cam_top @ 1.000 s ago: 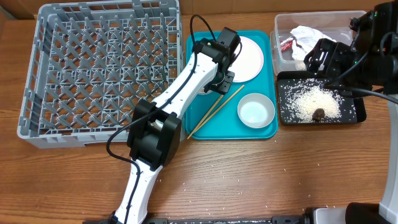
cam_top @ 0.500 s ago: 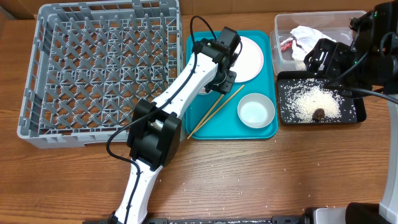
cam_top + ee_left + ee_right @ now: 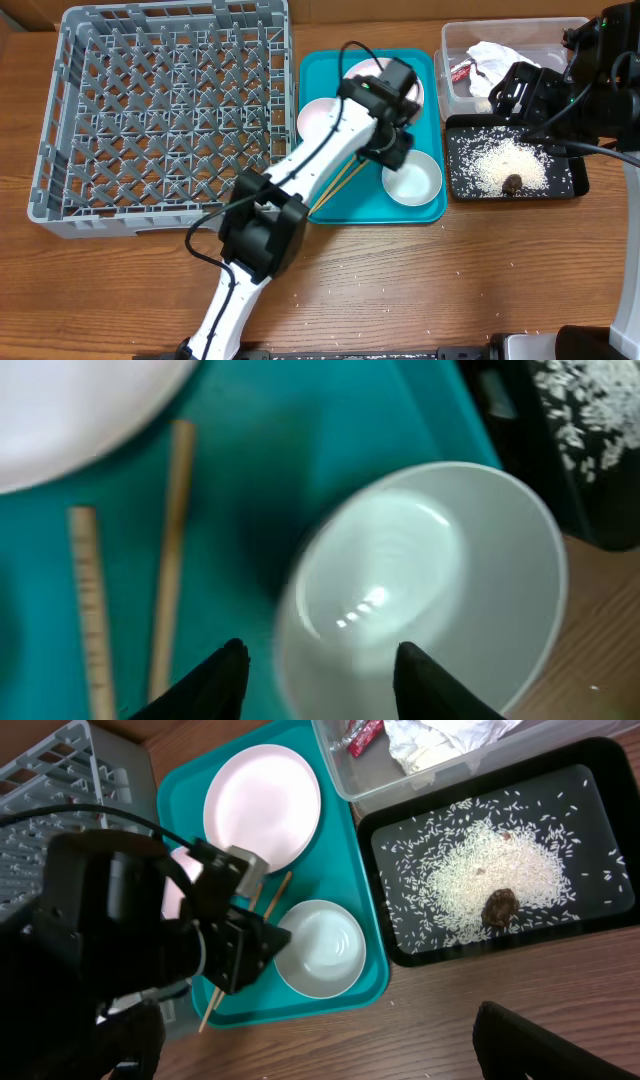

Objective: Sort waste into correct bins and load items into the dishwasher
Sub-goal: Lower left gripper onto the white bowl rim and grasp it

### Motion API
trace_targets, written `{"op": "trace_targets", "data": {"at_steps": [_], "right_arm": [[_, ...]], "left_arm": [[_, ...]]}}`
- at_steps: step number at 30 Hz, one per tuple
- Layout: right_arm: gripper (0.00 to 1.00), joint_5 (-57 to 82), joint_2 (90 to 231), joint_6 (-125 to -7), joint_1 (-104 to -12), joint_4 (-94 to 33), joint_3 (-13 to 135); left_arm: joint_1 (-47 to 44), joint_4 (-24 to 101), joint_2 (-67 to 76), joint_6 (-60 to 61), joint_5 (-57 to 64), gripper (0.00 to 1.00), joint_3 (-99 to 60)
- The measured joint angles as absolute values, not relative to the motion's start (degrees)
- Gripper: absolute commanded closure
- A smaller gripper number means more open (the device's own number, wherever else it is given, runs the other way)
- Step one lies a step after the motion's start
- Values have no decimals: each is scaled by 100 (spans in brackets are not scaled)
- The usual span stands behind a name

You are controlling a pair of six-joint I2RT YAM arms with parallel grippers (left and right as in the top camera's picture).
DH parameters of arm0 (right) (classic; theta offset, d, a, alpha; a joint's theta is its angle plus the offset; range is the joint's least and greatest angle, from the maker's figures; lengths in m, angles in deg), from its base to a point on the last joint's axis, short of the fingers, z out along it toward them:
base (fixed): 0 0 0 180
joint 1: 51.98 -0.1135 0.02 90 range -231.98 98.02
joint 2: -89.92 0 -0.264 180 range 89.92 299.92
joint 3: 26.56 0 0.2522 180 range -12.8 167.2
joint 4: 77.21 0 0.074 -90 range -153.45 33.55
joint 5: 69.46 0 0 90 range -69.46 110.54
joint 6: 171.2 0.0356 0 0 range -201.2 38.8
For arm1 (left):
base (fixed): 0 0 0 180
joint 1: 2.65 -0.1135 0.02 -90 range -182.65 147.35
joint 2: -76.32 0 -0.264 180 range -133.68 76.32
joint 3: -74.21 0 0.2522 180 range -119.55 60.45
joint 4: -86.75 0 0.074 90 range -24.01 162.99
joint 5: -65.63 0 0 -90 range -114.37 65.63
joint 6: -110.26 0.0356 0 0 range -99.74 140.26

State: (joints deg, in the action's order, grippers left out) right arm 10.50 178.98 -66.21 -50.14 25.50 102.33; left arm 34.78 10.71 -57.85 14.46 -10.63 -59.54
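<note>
The white bowl needs its far side free to go into the dish rack, so my left gripper should pinch the bowl's rim beside the chopsticks, with one finger inside.
My left gripper is open, low over a white bowl at the front right of the teal tray. One fingertip is outside the bowl's rim and the other over its inside. Two chopsticks lie just left of it and the white plate lies behind. A second white bowl sits at the tray's left. My right gripper is open and empty, high over the clear tub and black tray.
The grey dish rack stands left of the teal tray. The tub holds the napkin and red-and-white wrapper. The black tray holds rice and a brown lump. Stray rice grains dot the table's front.
My left gripper has moved right and forward, from over the plate's left edge to the front bowl. This has uncovered the second bowl. The right arm has not moved.
</note>
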Motion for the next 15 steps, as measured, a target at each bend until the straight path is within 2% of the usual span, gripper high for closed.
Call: {"op": "trace_targets", "data": {"at_steps": [7, 9, 12, 15], "right_arm": [[0, 1050, 17898, -6621, -5014, 2550, 10233], [0, 1050, 17898, -6619, -5014, 2548, 10233], [0, 1048, 17898, -6619, -5016, 2550, 10233], [0, 1048, 17898, -6621, -5014, 2548, 10233]], "left_arm": [[3668, 1073, -5785, 980, -1782, 50, -5954], [3660, 1081, -5785, 895, -1918, 53, -5954], [3660, 1136, -5785, 790, -2040, 64, -5943], [3660, 1320, -5785, 770, -2082, 64, -5781]]}}
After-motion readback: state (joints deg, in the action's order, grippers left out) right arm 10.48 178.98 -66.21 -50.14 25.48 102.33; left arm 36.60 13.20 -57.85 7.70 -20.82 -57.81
